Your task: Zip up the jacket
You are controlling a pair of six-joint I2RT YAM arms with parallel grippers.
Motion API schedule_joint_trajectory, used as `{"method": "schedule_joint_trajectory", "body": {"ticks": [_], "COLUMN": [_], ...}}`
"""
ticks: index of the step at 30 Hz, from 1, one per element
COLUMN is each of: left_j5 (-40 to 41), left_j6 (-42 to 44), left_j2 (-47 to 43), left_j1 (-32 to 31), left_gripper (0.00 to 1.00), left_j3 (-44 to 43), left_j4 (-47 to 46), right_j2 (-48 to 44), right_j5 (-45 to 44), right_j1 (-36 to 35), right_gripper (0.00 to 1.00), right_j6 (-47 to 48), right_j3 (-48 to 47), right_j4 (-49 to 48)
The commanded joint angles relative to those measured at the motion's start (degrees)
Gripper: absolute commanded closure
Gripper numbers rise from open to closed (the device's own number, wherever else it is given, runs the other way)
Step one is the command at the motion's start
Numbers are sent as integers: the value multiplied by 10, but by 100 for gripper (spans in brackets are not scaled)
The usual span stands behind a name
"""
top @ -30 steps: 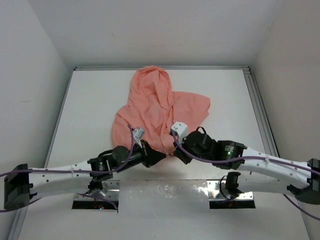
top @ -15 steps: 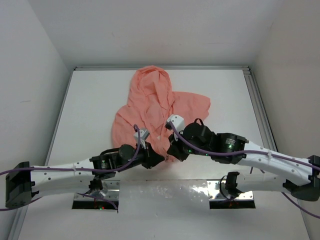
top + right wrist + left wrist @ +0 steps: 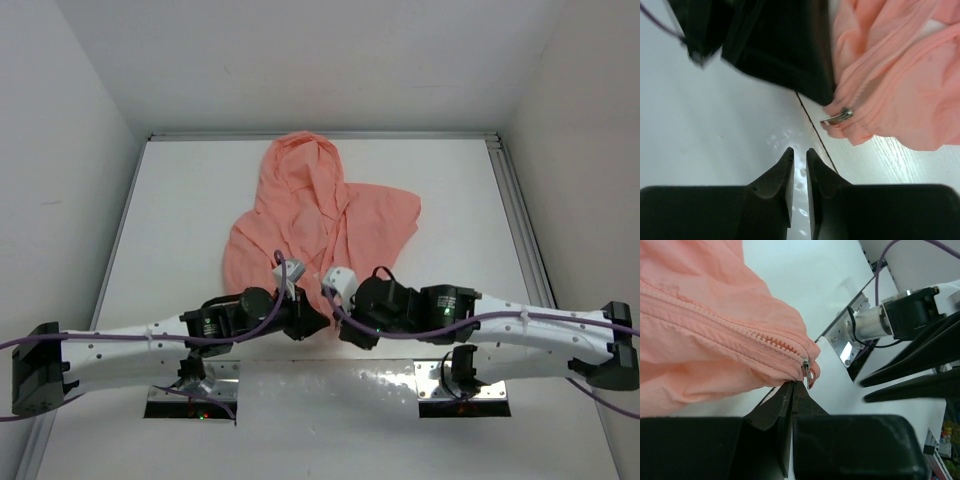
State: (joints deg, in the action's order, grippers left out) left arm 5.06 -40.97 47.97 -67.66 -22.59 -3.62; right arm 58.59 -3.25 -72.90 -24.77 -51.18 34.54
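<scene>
My right gripper should next grab the metal zipper pull by its loose end (image 3: 809, 383). That leaves the slider (image 3: 806, 366) free to zip up the jacket.
The salmon-pink jacket (image 3: 312, 215) lies spread on the white table with its hood toward the far wall. Its front zipper (image 3: 740, 332) runs to the bottom hem, where the metal slider (image 3: 806, 366) sits. My left gripper (image 3: 793, 385) is shut on the hem fabric just beside that slider. In the top view it sits at the jacket's near edge (image 3: 322, 318). My right gripper (image 3: 799, 152) hovers over the table with its jaws parted by a narrow gap and nothing between them. The zipper pull (image 3: 838, 117) lies a short way ahead of its tips, to the right.
A shiny metal strip (image 3: 330, 382) lines the table's near edge, and its seam passes under the right gripper. White walls enclose the table. An aluminium rail (image 3: 515, 220) runs along the right side.
The right arm has swung left and nearer, down to the jacket's bottom hem, and its jaws have parted slightly. The left arm has crept a little right, still pinching the hem.
</scene>
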Motion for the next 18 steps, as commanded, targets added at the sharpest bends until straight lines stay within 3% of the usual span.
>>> {"method": "schedule_joint_trajectory", "body": {"ticks": [1,3,7,18], "left_j5": [-34,-41,-62,-73], "left_j6": [5,-3,-10,-14], "left_j2": [9,15,20,15], "left_j1": [10,16,26,31], "left_gripper": [100,100,100,100], "left_j3": [-30,-31,-28,-25], "left_j4": [-26,-33,-43,-47], "right_j2": [-4,4,11,50], "right_j5": [-62,-67,-108,-120], "right_j1": [-43,-53,-55,-55], "right_gripper": [83,73,63,59], "right_j6": [48,58,68,81], "right_j3": [29,34,40,35], "right_j4": [-52,-66,-81,-68]}}
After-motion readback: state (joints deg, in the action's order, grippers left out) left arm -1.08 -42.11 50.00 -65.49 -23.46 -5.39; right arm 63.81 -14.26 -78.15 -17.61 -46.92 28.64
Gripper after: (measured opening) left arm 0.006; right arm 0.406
